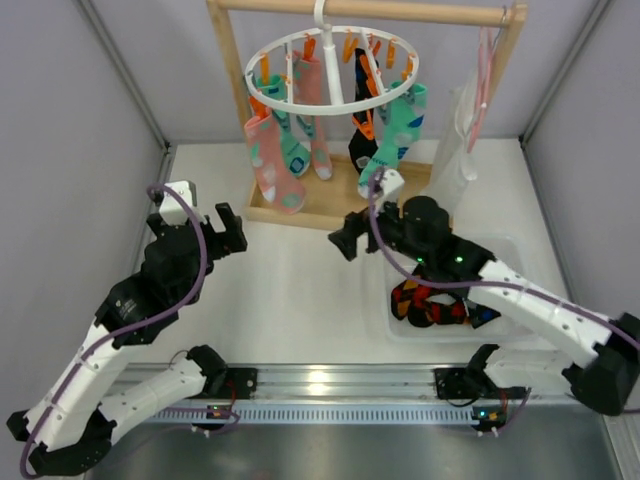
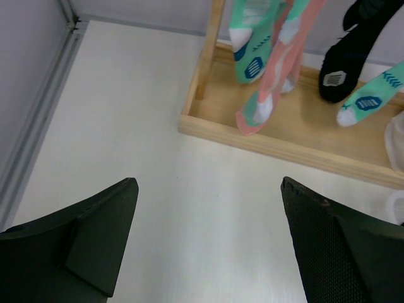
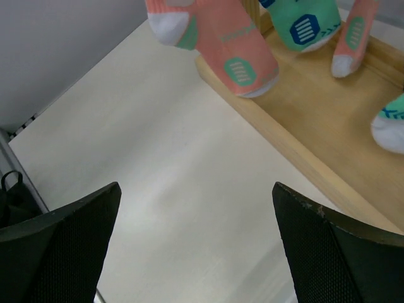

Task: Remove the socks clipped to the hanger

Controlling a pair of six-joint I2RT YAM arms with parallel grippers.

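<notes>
I will next grab the pink sock with my right gripper by its hanging middle, below the orange clip [image 1: 269, 160] [image 3: 216, 26], so the clip stays free for my left gripper to open.
The white ring hanger [image 1: 330, 75] with orange and teal clips hangs from the wooden rack's top bar. Several socks stay clipped to it: a pink sock [image 1: 268, 160], a teal patterned sock [image 1: 400, 125] and a black sock [image 1: 360, 140]. My left gripper [image 1: 228, 232] stands open over the table, left of the rack's base. My right gripper [image 1: 345, 240] is open too, in front of the base. The left wrist view shows open empty fingers [image 2: 208, 183], with a pink sock [image 2: 265, 101] and a black sock [image 2: 344, 69] ahead. In the right wrist view the open gripper [image 3: 196, 186] points at a pink sock [image 3: 227, 53].
The wooden rack base [image 1: 300, 210] lies across the back of the table. A long white garment [image 1: 455, 150] and a thin pink clothes hanger [image 1: 487, 70] hang at the rack's right end. A clear bin [image 1: 500, 250] by the right arm holds black socks with orange-red diamonds [image 1: 430, 305].
</notes>
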